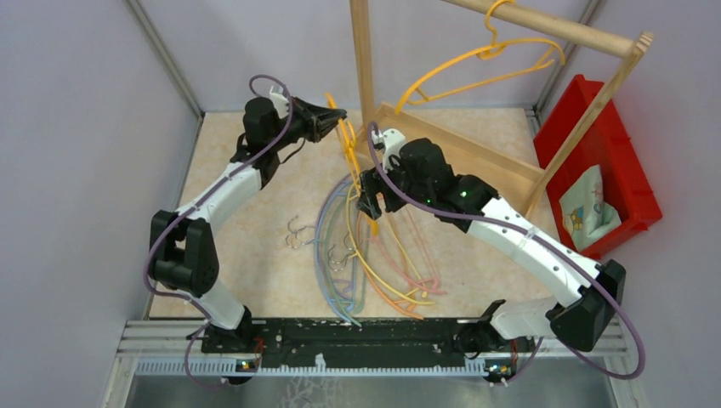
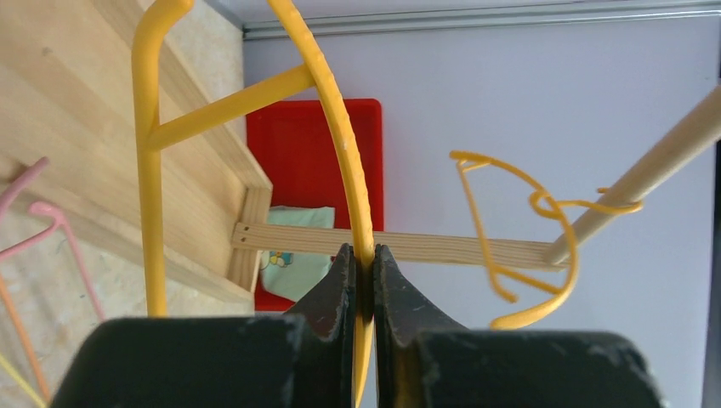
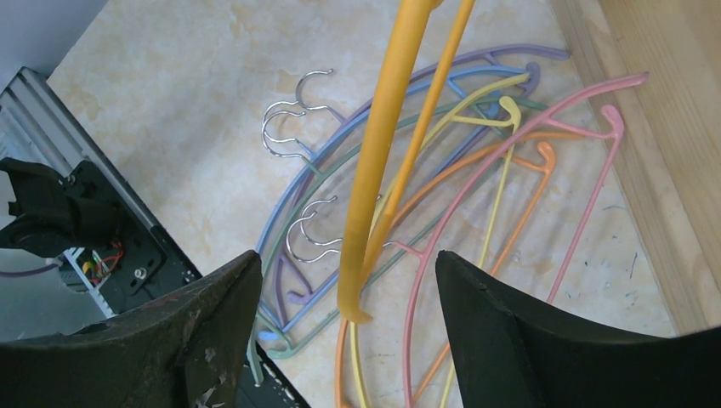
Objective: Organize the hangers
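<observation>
The robot's right gripper should next grab the yellow hanger's curved arm near its lower end (image 1: 371, 220), so that the hanger's hook stays free to hang on the rod (image 1: 561, 27).
My left gripper (image 1: 338, 115) is shut on a yellow hanger (image 1: 350, 149), which hangs from it down toward the table; the left wrist view shows the jaws (image 2: 364, 255) pinching its curved arm (image 2: 336, 119). My right gripper (image 1: 371, 204) is open, its fingers on either side of that hanger's lower end (image 3: 387, 127) without touching it (image 3: 349, 259). Another yellow hanger (image 1: 485, 64) hangs on the wooden rack's rod (image 1: 561, 27) and also shows in the left wrist view (image 2: 544, 204). Several hangers in pink (image 3: 527, 127), orange, yellow, blue (image 3: 340, 153), green and purple lie piled on the table (image 1: 374, 263).
The wooden rack's base (image 1: 476, 157) lies right of the right gripper, with its upright post (image 1: 363, 59) behind. A red bin (image 1: 612, 153) holding a printed cloth stands at the far right. Grey walls enclose the table; a metal rail (image 1: 340, 340) runs along the near edge.
</observation>
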{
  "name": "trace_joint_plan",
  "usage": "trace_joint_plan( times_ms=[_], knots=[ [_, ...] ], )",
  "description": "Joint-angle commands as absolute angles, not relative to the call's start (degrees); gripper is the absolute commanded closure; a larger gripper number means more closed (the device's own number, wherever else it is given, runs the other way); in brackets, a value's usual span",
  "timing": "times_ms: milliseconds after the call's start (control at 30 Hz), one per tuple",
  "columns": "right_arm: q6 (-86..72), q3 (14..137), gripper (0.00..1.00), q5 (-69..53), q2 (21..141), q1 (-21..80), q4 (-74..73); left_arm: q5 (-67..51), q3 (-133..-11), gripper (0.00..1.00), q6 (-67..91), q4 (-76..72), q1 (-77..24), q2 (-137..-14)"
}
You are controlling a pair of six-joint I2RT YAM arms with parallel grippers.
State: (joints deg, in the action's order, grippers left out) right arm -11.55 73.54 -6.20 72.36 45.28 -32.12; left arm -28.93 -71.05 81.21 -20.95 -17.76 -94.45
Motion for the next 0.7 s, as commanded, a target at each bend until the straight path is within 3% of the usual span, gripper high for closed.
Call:
trace_joint_plan(
  times_ms=[0, 300, 433, 567, 633, 667],
  knots=[
    [-10.49, 75.0, 0.26, -6.9, 73.73, 46.26, -27.32, -28.2, -76.14, 1.0, 84.14, -21.51, -18.19, -93.17],
    [-11.21, 71.57, 0.37, -1.46, 73.39, 46.6, -23.54, -30.38, -76.73, 1.0, 88.7, -23.47, -18.37, -91.93],
    [-10.6, 71.56, 0.58, 1.02, 73.66, 46.6, -23.9, -30.68, -74.62, 1.0, 90.4, -24.88, -18.33, -89.96],
    [-11.26, 72.47, 1.0, 2.33, 74.16, 46.58, -25.74, -31.93, -73.35, 1.0, 89.82, -26.19, -18.25, -88.81],
    [-12.19, 72.72, 1.0, 4.88, 72.98, 46.63, -26.13, -33.46, -72.87, 0.98, 85.83, -25.63, -18.13, -88.39],
    [-12.44, 72.87, 1.0, 6.2, 72.09, 46.59, -26.61, -34.48, -72.72, 0.91, 82.84, -24.33, -18.11, -88.07]
  ],
)
